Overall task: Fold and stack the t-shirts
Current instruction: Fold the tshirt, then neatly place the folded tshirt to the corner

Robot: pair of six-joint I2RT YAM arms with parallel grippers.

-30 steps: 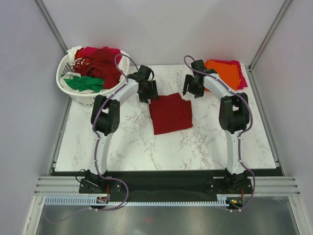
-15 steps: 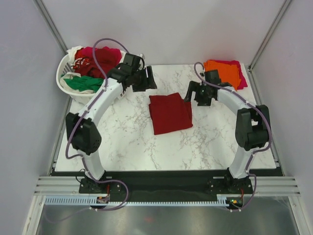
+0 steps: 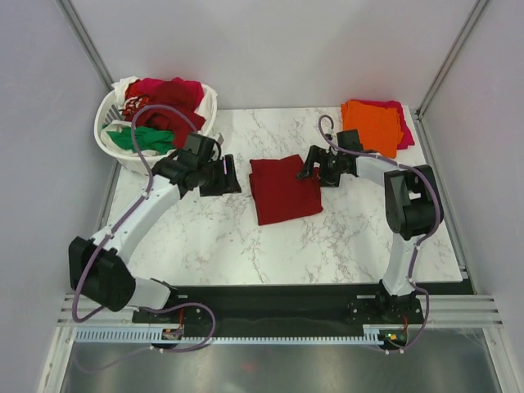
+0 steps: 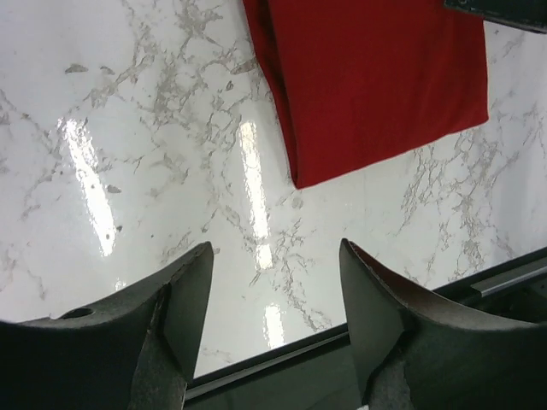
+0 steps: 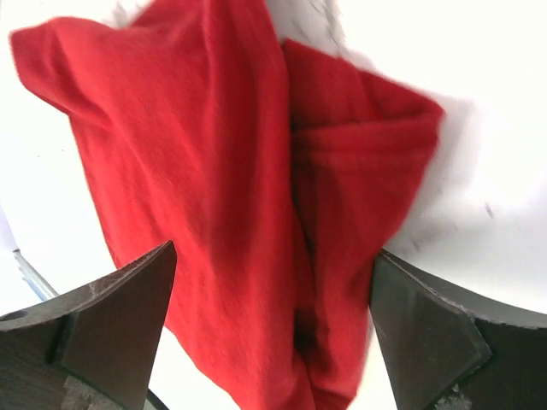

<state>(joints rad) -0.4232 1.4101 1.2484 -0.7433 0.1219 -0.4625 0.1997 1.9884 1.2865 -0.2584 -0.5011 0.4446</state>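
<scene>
My right gripper grabs the folded dark red t-shirt by its bunched side nearest the orange t-shirt next, to stack it on top still folded.
A folded dark red t-shirt lies mid-table, also seen in the left wrist view and the right wrist view. My left gripper hovers just left of it, open and empty over bare marble. My right gripper is at the shirt's far right corner, its jaws wide open and straddling the bunched red cloth without closing on it. A folded orange t-shirt lies on a magenta t-shirt at the far right corner.
A white lattice basket at the far left holds crumpled red, green and white shirts. The table's front edge shows below the left fingers. Grey walls enclose the table.
The left arm drew back from the shirt's far left corner, toward the front left. The right gripper moved from near the orange stack to the shirt's corner and opened wider.
</scene>
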